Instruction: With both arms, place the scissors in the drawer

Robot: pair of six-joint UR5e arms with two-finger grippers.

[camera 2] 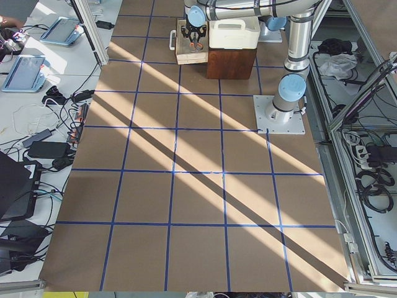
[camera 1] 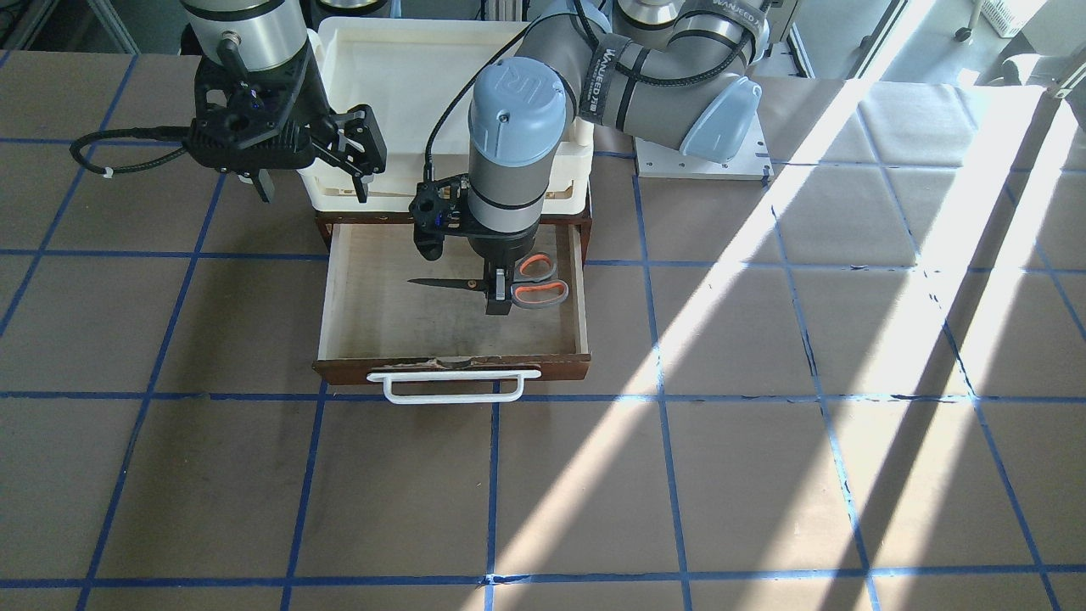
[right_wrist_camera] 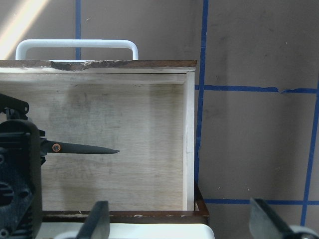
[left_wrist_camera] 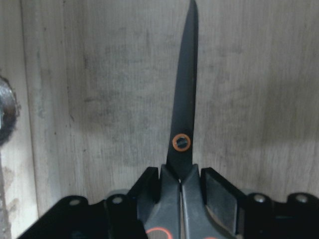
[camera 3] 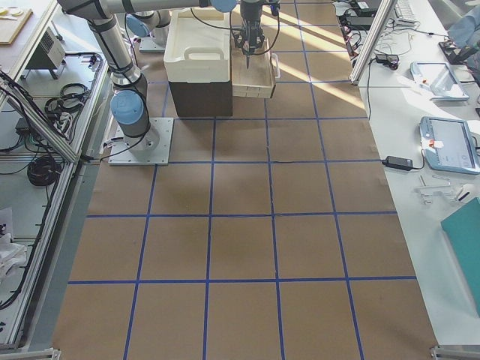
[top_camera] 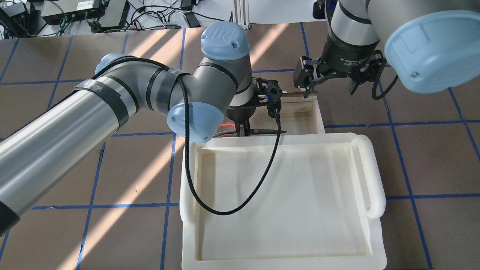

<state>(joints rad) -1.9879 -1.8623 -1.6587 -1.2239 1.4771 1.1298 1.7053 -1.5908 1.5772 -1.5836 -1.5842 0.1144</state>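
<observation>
The scissors hang low inside the drawer, so my left gripper should open.
The drawer (camera 1: 390, 318) is pulled open under the cream tray, with its pale wood floor showing. My left gripper (camera 1: 499, 293) reaches down into it and is shut on the scissors (camera 1: 536, 293) just behind the pivot. The dark blades (camera 1: 441, 283) lie level, low over the drawer floor; I cannot tell if they touch it. In the left wrist view the fingers (left_wrist_camera: 219, 194) clamp the neck of the scissors (left_wrist_camera: 185, 104). My right gripper (camera 1: 312, 182) is open and empty, hovering beside the drawer's back corner. It also shows in the overhead view (top_camera: 329, 88).
A cream-white plastic tray (top_camera: 369, 176) sits on top of the brown cabinet that holds the drawer. The white bar handle (camera 1: 454, 386) sticks out at the drawer's front. The brown table with blue tape lines (camera 1: 764, 475) lies all around.
</observation>
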